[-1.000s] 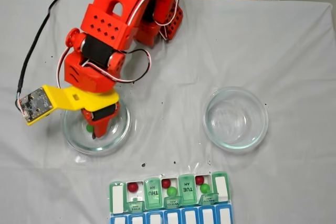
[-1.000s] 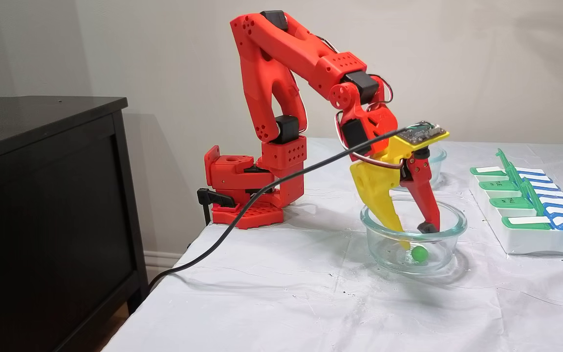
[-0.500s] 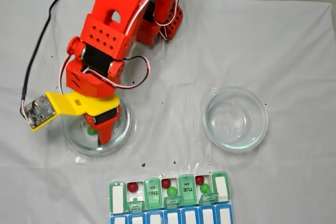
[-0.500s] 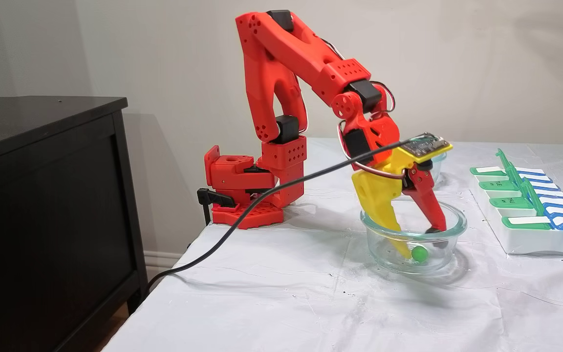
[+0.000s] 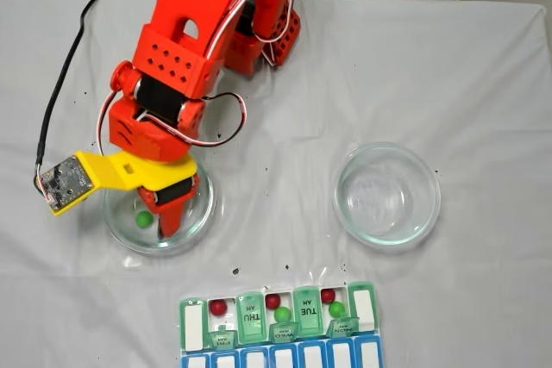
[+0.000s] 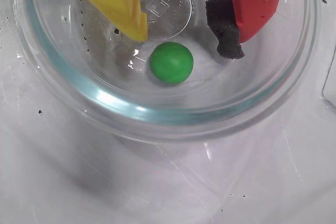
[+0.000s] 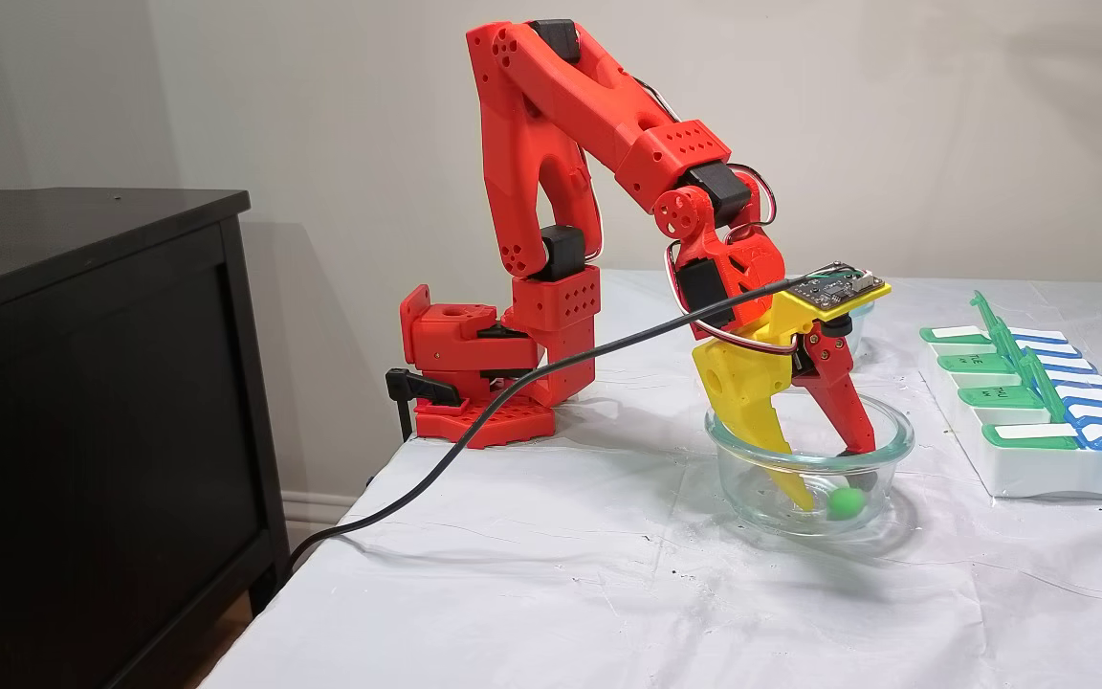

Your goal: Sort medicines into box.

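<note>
I will next grab the green ball (image 5: 144, 219) by its round sides with my gripper. Then I can sort it into the pill box.
One green medicine (image 6: 171, 62) lies loose on the floor of a clear glass dish (image 5: 200, 217); it also shows in both fixed views (image 5: 143, 219) (image 7: 845, 501). My gripper (image 6: 184, 40) reaches down into that dish and stands open, the ball just beyond the gap between the yellow finger (image 6: 126, 3) and the red finger's black pad (image 6: 227, 40), touching neither. In the side fixed view the gripper (image 7: 833, 476) is low in the dish (image 7: 881, 435). The box (image 5: 362, 306) sits at the table's near edge, three lids up and the rest shut, holding red (image 5: 218, 307) and green (image 5: 282, 314) medicines.
A second glass dish (image 5: 387, 193) stands empty to the right in the top fixed view. A black cable (image 7: 513, 373) trails from the wrist off the table's left edge. A dark cabinet (image 7: 82, 383) stands beside the table. Black specks dot the white cloth.
The arm has leaned forward and the gripper has sunk deeper into the dish. The green ball has shifted slightly and now shows clear of the fingers from above.
</note>
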You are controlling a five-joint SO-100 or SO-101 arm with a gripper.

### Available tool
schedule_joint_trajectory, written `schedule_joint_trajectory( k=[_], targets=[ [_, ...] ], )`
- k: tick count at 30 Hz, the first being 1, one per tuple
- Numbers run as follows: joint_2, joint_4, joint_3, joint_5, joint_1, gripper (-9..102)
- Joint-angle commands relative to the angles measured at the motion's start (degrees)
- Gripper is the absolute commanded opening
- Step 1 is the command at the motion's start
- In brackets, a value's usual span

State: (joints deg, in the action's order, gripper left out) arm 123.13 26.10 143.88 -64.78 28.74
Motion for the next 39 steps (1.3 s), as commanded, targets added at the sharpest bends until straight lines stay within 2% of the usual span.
schedule_joint_trajectory(
  k=[1,8,15,20,24,29,32,39],
  targets=[
    [1.05,-1.32,-1.93,0.35,0.53,23],
    [1.41,-5.19,-1.49,-0.35,1.41,23],
    [1.76,-11.07,0.44,-3.08,1.76,18],
    [0.70,-12.22,0.97,-3.87,1.32,16],
    [-0.18,-11.34,0.44,-3.69,1.23,17],
    [-0.53,-10.55,0.26,-3.25,0.79,5],
    [-0.88,-10.02,0.18,-3.08,0.62,1],
    [-0.62,-7.65,-0.35,-2.64,0.44,0]
  ],
)
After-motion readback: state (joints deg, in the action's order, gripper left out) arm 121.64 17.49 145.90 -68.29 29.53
